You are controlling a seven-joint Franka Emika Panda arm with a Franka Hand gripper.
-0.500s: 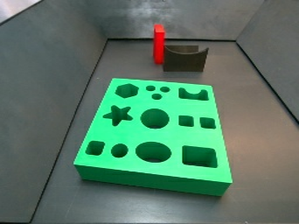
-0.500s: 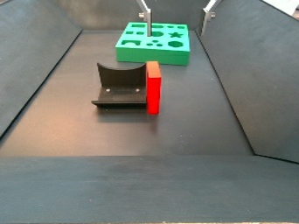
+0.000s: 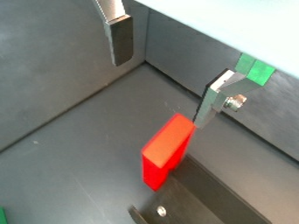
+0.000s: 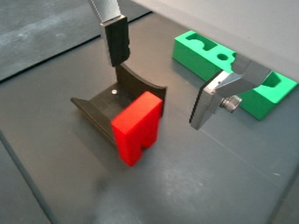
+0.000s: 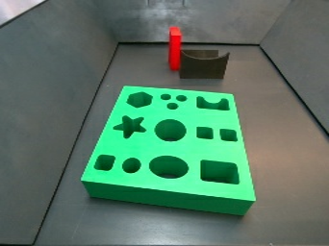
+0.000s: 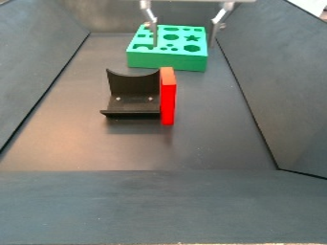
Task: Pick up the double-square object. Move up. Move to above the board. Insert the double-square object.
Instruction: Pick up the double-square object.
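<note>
The double-square object's lower pegs need to stay free to go into the board (image 5: 170, 144), so my gripper should hold the object by its upper part next.
The double-square object (image 6: 167, 96) is a tall, narrow red block. It stands upright on the dark floor against the dark grey fixture (image 6: 128, 93), and it shows in both side views (image 5: 175, 48) and both wrist views (image 3: 167, 150) (image 4: 136, 129). The board (image 5: 170, 144) is a big green slab with many shaped holes, lying flat apart from the block. My gripper (image 4: 158, 92) hangs above the red block, open and empty, with one finger (image 3: 121, 39) on each side and well clear of it. In a side view only the fingertips (image 6: 145, 11) show at the top edge.
The fixture (image 4: 114, 103) has a curved notch and a base plate, and it touches the red block's side. Grey walls slope up round the floor on all sides. The board (image 4: 222, 63) lies well below the fingers (image 4: 211, 101).
The fingertips at the top of the side view have shifted slightly. The red block, fixture and board have not moved.
</note>
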